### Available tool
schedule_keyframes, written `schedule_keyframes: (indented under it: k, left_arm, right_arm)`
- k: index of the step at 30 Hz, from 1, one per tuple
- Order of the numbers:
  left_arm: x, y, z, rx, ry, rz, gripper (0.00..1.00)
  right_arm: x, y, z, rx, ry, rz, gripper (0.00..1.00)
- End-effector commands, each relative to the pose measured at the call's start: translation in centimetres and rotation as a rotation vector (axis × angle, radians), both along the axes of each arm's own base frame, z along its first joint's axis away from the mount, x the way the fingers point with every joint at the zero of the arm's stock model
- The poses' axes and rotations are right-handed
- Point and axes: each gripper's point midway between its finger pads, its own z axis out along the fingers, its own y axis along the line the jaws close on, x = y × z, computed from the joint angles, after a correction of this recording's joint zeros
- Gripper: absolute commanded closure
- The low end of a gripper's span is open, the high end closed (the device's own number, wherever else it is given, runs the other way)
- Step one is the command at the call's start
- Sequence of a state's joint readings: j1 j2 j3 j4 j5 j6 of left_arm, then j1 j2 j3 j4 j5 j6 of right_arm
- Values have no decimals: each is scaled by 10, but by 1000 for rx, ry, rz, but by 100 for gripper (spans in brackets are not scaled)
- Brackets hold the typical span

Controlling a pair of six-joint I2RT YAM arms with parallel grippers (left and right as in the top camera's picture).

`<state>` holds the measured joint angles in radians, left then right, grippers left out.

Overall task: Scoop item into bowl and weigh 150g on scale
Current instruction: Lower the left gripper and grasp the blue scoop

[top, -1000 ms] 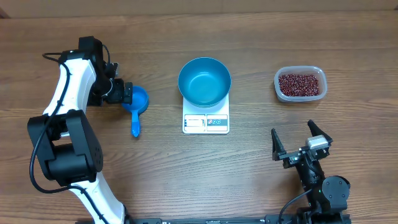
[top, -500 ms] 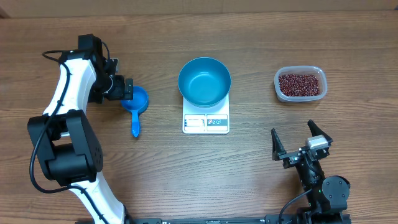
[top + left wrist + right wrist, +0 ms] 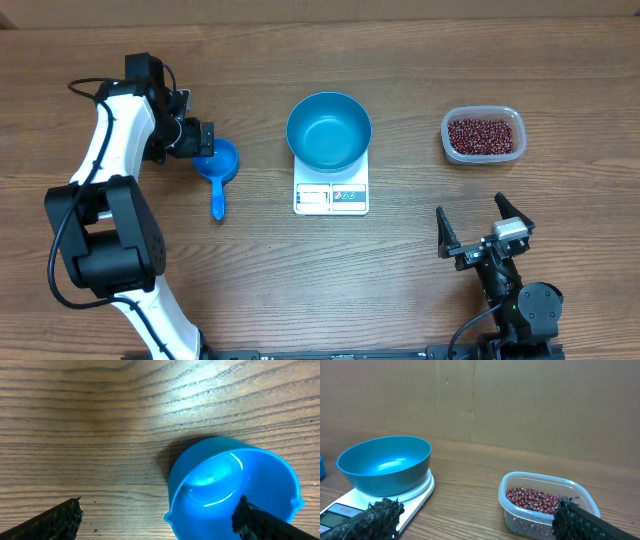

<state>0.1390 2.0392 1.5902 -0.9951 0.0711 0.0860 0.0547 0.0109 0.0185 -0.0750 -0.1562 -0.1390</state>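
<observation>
My left gripper should next grab the blue scoop by its cup's rim (image 3: 200, 153) (image 3: 173, 496), so the handle stays free for handing the scoop over to my right gripper.
The teal bowl (image 3: 329, 130) (image 3: 385, 465) stands empty on the white scale (image 3: 331, 197) (image 3: 415, 495) at mid-table. The red-brown beans (image 3: 484, 135) (image 3: 535, 500) fill a clear tub at the right. A bright blue scoop (image 3: 217, 165) (image 3: 230, 485) lies left of the scale, its handle pointing toward the front edge. My left gripper (image 3: 203, 140) (image 3: 157, 520) hovers open at the scoop cup's far-left rim, with one finger over the cup and the other over bare wood. My right gripper (image 3: 478, 225) (image 3: 475, 522) rests open near the front right, holding nothing.
The clear plastic tub (image 3: 483, 115) (image 3: 547, 510) sits at the right, behind my right gripper. A brown cardboard wall (image 3: 520, 405) closes the far side of the wooden table (image 3: 400, 270).
My left gripper has drifted slightly toward the far side above the scoop's cup. The scoop, bowl, tub and right arm have not moved.
</observation>
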Motion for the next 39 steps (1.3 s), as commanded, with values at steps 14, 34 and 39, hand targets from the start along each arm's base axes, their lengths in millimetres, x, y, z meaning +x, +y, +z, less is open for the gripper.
schedule_keyframes:
  k: [14, 34, 39]
  left_arm:
    - [-10, -4, -54, -19, 120, -28, 0]
    - [-8, -4, -54, -19, 112, -28, 71]
    - [-8, -4, -54, -18, 112, -28, 89]
  right_arm:
    - [0, 0, -2, -15, -6, 2, 0]
    - [0, 0, -2, -15, -6, 2, 0]
    - [0, 0, -2, -15, -6, 2, 0]
